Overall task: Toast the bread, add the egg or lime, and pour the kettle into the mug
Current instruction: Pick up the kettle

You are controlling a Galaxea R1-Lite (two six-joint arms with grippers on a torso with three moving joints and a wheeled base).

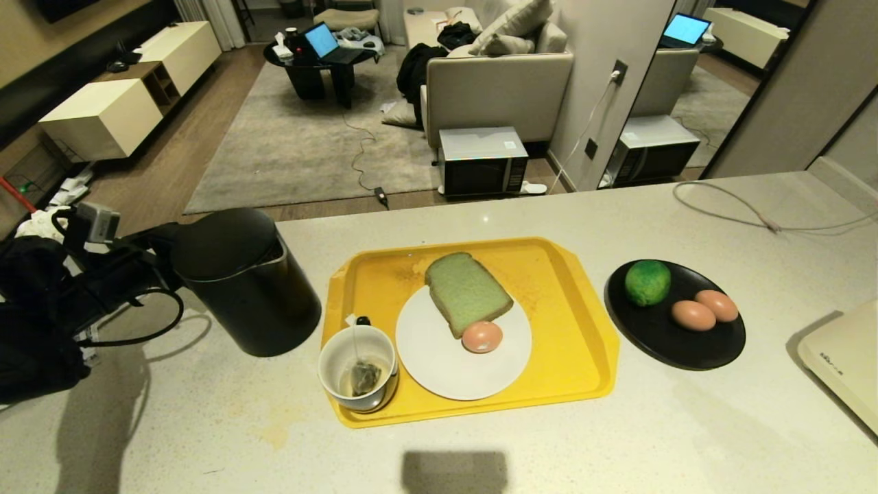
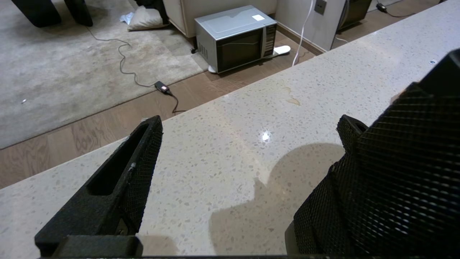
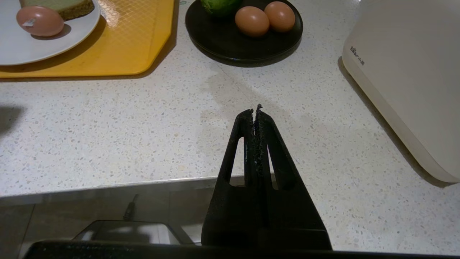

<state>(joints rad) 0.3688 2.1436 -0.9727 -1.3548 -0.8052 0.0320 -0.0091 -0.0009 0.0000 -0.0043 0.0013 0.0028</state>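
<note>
I should pour the black kettle into the white mug [image 1: 357,367], so next I need to take hold of the kettle with my left gripper by its handle [image 1: 162,237].
The black kettle [image 1: 243,281] stands on the counter left of the yellow tray [image 1: 569,329]. On the tray a white plate [image 1: 439,363] carries the green bread [image 1: 466,291] with one egg [image 1: 481,336] against it. At the tray's near left corner sits the white mug [image 1: 357,367], a tea bag inside. The lime [image 1: 647,282] and two more eggs [image 1: 693,315] lie on a black plate [image 1: 686,350]. My left arm [image 1: 103,281] reaches in beside the kettle's left side. Its gripper [image 2: 251,122] is open around the kettle's handle. My right gripper [image 3: 256,109] is shut and empty above the counter's near edge.
A cream toaster [image 1: 847,357] stands at the counter's right edge, near the black plate. A grey cable [image 1: 754,213] trails across the far right of the counter. Beyond the far edge a microwave [image 1: 483,161] sits on the floor.
</note>
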